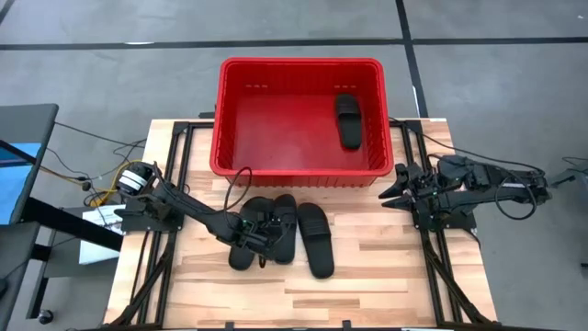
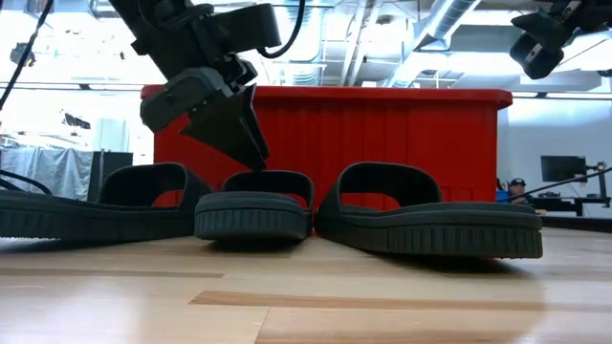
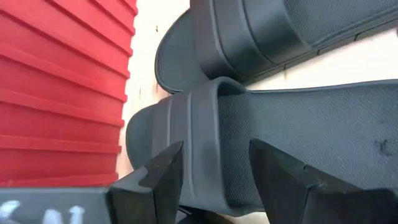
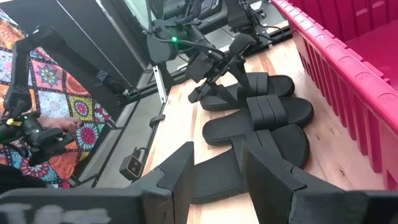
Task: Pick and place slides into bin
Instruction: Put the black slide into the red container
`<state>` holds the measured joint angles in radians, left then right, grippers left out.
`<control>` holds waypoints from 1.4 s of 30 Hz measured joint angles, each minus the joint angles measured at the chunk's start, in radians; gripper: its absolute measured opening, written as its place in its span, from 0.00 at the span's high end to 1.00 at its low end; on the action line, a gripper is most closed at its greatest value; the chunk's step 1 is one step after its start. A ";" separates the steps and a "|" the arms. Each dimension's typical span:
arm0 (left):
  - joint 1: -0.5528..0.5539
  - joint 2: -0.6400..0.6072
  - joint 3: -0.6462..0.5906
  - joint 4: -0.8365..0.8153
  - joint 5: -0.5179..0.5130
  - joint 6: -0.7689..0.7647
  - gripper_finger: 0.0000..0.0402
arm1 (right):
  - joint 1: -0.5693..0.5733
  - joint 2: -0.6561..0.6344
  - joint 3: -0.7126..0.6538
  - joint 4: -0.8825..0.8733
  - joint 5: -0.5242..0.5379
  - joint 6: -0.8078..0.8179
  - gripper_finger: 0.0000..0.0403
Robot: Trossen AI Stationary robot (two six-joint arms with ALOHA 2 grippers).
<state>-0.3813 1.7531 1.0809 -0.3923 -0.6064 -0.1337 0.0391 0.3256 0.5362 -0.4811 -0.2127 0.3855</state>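
Note:
The left gripper grabs the middle slide by its wide strap next, to put the slide into the red bin.
Three black slides lie side by side on the wooden table in front of the red bin: a left one, a middle one and a right one. Another slide lies inside the bin at its right. My left gripper is open and low over the middle slide, with one finger on each side of its strap. My right gripper is open and empty, in the air by the bin's near right corner. My left gripper's open fingers come down slanting from the table's left and straddle the middle slide's strap. I cannot tell whether they touch it. The slide lies flat on the table on its sole.
The bin's near wall stands close behind the slides. The right slide lies close beside the middle one. Bare tabletop lies to the near right. Black frame rails run along both table sides.

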 joint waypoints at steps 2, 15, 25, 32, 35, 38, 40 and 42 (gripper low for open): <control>0.001 0.000 0.000 0.000 0.000 0.000 0.57 | 0.000 0.000 0.000 -0.006 0.000 0.000 0.69; 0.064 0.000 0.000 -0.006 0.052 0.019 0.57 | 0.000 0.000 0.000 -0.014 0.000 -0.003 0.69; 0.092 0.000 -0.001 -0.006 0.139 0.070 0.57 | 0.000 0.000 0.000 -0.014 0.000 -0.003 0.69; 0.113 0.000 -0.002 -0.025 0.143 0.101 0.57 | 0.000 0.000 0.000 -0.013 0.000 -0.003 0.69; 0.120 0.000 -0.002 -0.020 0.173 0.140 0.57 | 0.000 0.000 0.000 -0.013 0.000 -0.003 0.69; 0.125 0.019 -0.002 -0.014 0.182 0.153 0.57 | 0.000 0.000 0.000 -0.013 0.000 -0.003 0.69; 0.127 0.040 0.000 -0.001 0.183 0.154 0.57 | 0.000 0.000 0.000 -0.013 0.000 -0.002 0.69; 0.127 0.051 -0.002 0.003 0.190 0.154 0.58 | 0.000 0.000 0.000 -0.013 0.000 -0.002 0.69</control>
<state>-0.2546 1.8045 1.0789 -0.3898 -0.4163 0.0204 0.0391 0.3260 0.5362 -0.4938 -0.2127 0.3840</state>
